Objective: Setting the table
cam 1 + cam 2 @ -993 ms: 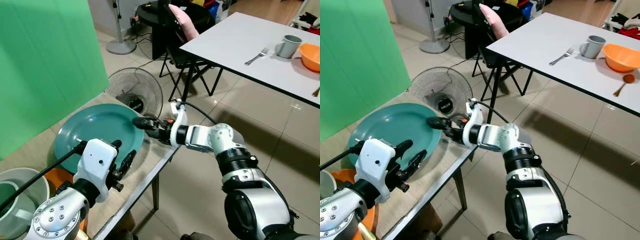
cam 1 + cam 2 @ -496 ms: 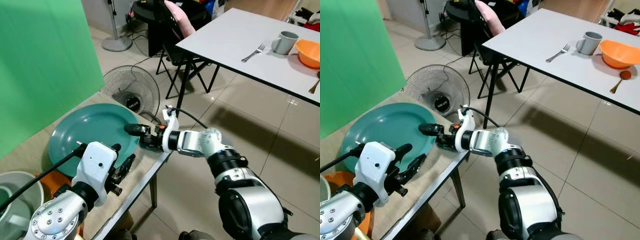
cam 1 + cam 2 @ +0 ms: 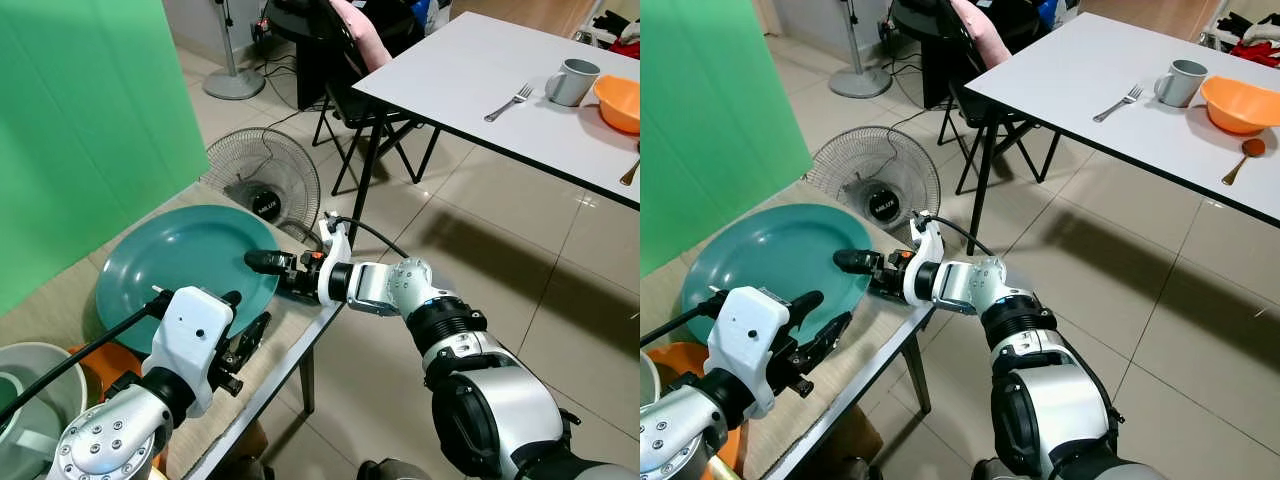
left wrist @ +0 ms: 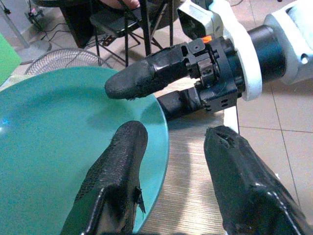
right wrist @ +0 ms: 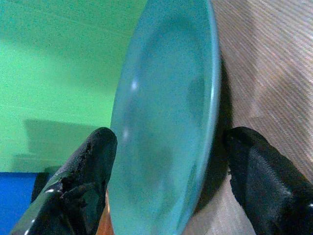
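Observation:
Next, the right gripper grabs the plate by its thin rim. The plate's broad side point(image 3: 185, 268) is far wider than the open fingers.
A large teal plate point(image 3: 170, 262) lies on a wooden side table point(image 3: 290, 340). My right gripper point(image 3: 262, 268) reaches in from the right and is open astride the plate's right rim, with one finger point(image 4: 142, 78) above the plate and the other under the rim. In the right wrist view the plate point(image 5: 161, 122) stands between the two fingers. My left gripper point(image 3: 243, 318) is open just off the plate's near rim, with nothing between its fingers point(image 4: 117, 181).
A grey tub point(image 3: 30, 400) and an orange bowl point(image 3: 110, 358) sit at the side table's left end. A floor fan point(image 3: 265, 180) and a black chair point(image 3: 350, 90) stand beyond. The white dining table point(image 3: 470, 70) holds a fork point(image 3: 510, 102), mug point(image 3: 575, 80) and orange bowl point(image 3: 620, 100).
My right gripper has slid a little further in over the plate's rim. The camera has shifted slightly. My left gripper stays open near the plate.

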`<state>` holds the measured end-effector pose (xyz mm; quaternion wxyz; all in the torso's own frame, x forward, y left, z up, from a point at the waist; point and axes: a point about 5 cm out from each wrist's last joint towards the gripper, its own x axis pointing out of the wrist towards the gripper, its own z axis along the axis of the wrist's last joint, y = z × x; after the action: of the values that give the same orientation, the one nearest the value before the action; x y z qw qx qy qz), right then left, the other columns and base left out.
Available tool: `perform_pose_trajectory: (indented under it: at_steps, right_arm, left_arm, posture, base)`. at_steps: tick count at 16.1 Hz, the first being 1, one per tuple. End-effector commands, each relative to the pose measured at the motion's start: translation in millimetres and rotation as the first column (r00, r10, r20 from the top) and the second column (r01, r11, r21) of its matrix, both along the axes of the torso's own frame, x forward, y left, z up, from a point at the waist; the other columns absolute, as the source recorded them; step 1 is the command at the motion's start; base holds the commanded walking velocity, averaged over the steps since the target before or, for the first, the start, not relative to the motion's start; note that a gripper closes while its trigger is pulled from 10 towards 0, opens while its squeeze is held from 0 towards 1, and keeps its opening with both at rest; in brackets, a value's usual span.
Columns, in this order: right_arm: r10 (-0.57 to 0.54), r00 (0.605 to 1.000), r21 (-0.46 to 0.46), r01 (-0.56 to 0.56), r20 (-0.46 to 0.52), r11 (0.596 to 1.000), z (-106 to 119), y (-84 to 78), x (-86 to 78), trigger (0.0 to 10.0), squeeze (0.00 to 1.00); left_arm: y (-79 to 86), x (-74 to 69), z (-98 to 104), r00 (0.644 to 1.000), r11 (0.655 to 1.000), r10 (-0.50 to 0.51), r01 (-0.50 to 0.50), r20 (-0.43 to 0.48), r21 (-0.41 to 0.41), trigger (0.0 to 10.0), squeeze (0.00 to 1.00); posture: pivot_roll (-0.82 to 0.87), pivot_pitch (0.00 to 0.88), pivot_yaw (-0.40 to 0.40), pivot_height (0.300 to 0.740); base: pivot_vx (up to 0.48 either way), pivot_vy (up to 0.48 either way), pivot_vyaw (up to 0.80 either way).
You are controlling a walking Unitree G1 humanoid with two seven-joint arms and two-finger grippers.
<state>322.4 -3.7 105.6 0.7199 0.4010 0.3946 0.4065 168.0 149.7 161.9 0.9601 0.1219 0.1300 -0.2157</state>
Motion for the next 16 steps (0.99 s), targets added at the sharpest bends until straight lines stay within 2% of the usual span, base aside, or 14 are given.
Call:
perform_pose_trajectory:
  at_steps: [1,7,16]
  right_arm:
    - [0.057,0.998,0.005,-0.057,0.013,0.998,5.7,24.2,-6.2,0.0,0.0]
    - [0.077,0.997,0.001,-0.077,0.015,0.997,3.4,35.3,-11.5,0.0,0.0]
    - [0.067,0.997,-0.068,-0.065,0.033,0.996,-1.8,35.7,-10.6,0.0,0.0]
  left_arm:
    - [-0.3,-2.6,3.6,1.0,1.0,-0.011,0.011,0.007,0.004,10.0,0.0]
    - [-0.3,-2.5,3.7,1.0,1.0,-0.011,0.011,0.009,0.008,10.0,0.0]
    - [-1.0,-0.7,3.7,1.0,1.0,-0.01,0.01,0.016,0.013,10.0,0.0]
  posture:
    - [0.04,0.094,-0.01,0.74]
    - [0.04,0.091,-0.012,0.74]
    - [0.04,0.086,-0.014,0.74]
  base:
    - [0.0,0.0,0.0]
    - [0.0,0.0,0.0]
    - [0.0,0.0,0.0]
